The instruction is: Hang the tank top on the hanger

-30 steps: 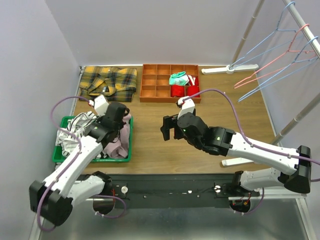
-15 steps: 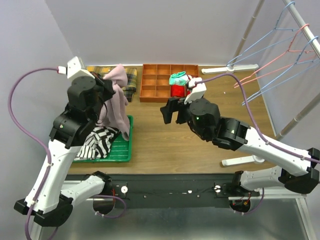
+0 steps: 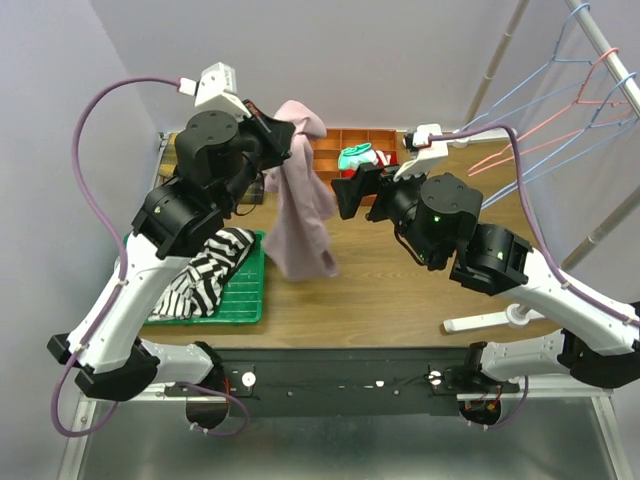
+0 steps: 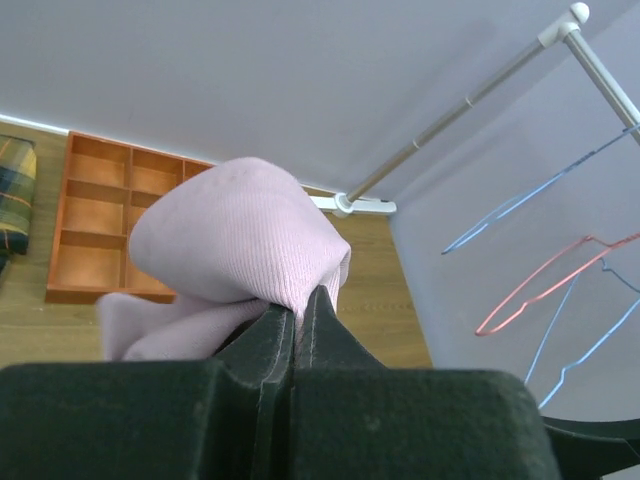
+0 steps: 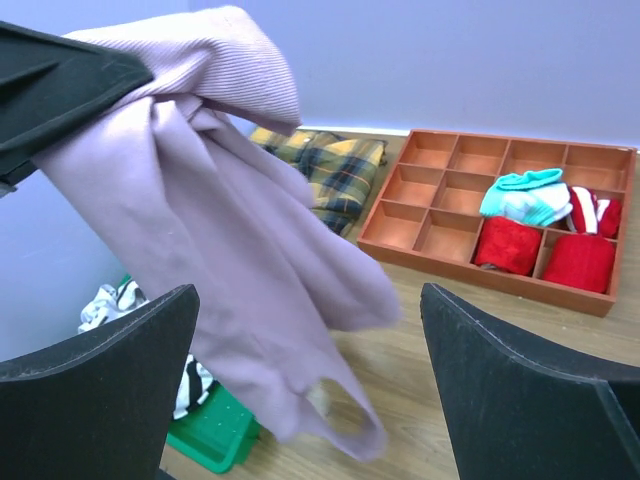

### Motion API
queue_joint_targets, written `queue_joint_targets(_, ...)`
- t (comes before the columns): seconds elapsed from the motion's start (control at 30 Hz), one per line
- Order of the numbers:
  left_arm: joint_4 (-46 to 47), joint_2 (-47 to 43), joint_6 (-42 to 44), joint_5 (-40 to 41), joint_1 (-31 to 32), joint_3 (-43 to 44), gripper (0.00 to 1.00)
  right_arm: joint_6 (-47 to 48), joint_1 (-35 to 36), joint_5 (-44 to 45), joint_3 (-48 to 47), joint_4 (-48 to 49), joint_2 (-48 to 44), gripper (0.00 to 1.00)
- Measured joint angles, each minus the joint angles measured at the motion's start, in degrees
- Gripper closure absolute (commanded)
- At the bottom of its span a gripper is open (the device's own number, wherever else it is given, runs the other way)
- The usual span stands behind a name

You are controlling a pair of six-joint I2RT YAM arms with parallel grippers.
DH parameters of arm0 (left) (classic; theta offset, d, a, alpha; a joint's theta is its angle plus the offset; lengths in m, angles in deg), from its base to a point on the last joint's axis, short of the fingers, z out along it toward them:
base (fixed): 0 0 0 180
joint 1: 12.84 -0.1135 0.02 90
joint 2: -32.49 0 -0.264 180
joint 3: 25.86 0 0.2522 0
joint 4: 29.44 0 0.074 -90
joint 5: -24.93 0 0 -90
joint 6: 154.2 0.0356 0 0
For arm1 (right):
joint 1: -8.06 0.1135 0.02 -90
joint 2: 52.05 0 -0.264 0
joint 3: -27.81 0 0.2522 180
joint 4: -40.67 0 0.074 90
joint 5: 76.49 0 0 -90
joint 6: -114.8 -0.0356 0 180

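Note:
My right gripper grabs the tank top by the strap loop dangling at its lower end [image 3: 320,266] [image 5: 358,425] next, to spread the tank top for the hanger.
The mauve-pink tank top [image 3: 300,205] hangs in the air above the table, bunched at its top in my left gripper [image 3: 280,130], which is shut on it. In the left wrist view the fabric [image 4: 240,230] bulges out above the closed left gripper [image 4: 297,300]. A strap loop dangles at the tank top's lower end [image 5: 230,260]. My right gripper [image 3: 352,195] is open, just right of the hanging cloth and facing it, with nothing between its fingers [image 5: 308,300]. A light-blue hanger [image 3: 530,85] hangs on the rack at the far right.
A green tray [image 3: 250,300] at the left holds a black-and-white striped garment [image 3: 205,275]. Yellow plaid cloth [image 5: 330,170] lies at the back left. An orange compartment tray [image 5: 440,185] holds socks and red items. A pink hanger [image 3: 545,135] hangs among the blue ones. The rack's pole [image 3: 600,230] slants at the right.
My left arm has lifted the tank top out of the green tray, up and to the right. My right gripper has risen and turned toward the hanging cloth, still open.

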Motion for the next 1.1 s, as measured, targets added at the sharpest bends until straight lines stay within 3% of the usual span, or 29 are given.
queue_joint_targets(0.1, 1.1, 1.5, 0.0, 0.0, 0.5, -0.7, 1.0, 0.1, 0.0, 0.7, 0.8, 0.0, -0.4, 0.0)
queue_joint_targets(0.13, 2.2, 1.5, -0.1, -0.1, 0.5, -3.2, 0.95, 0.0, 0.0, 0.9, 1.9, 0.2, -0.9, 0.0)
queue_joint_targets(0.2, 3.0, 1.7, -0.1, -0.2, 0.5, -5.9, 0.8, -0.7, 0.0, 1.2, 5.0, 0.1, -2.4, 0.0)
queue_joint_targets(0.23, 4.7, 1.7, -0.2, -0.6, 0.5, -9.2, 0.63, -1.0, 0.0, 1.3, 6.4, 0.0, -3.0, 0.0)
queue_joint_targets(0.3, 6.8, 2.1, -0.6, -1.6, 0.3, -15.5, 0.45, -2.4, 0.0, 1.4, 10.4, 0.3, -3.9, 0.0)
queue_joint_targets(0.57, 8.8, 11.8, -0.7, -10.5, -7.5, -32.9, 0.34, -10.2, 0.0, 1.2, 29.4, -1.6, 0.4, 0.11)
queue_joint_targets(0.83, 11.1, 2.6, -1.3, -12.1, -9.1, -40.4, 0.34, -15.8, -1.3, -0.7, 44.4, -0.1, 9.0, 0.34)
queue_joint_targets(1.07, 13.1, -6.2, -2.7, -13.2, -9.0, -48.7, 0.34, -16.6, -6.6, -5.0, 51.1, 6.8, 13.1, 0.38)
queue_joint_targets(1.1, 13.3, -7.2, -2.9, -13.4, -9.0, -50.0, 0.34, -16.5, -7.0, -5.1, 50.8, 7.7, 13.7, 0.52)
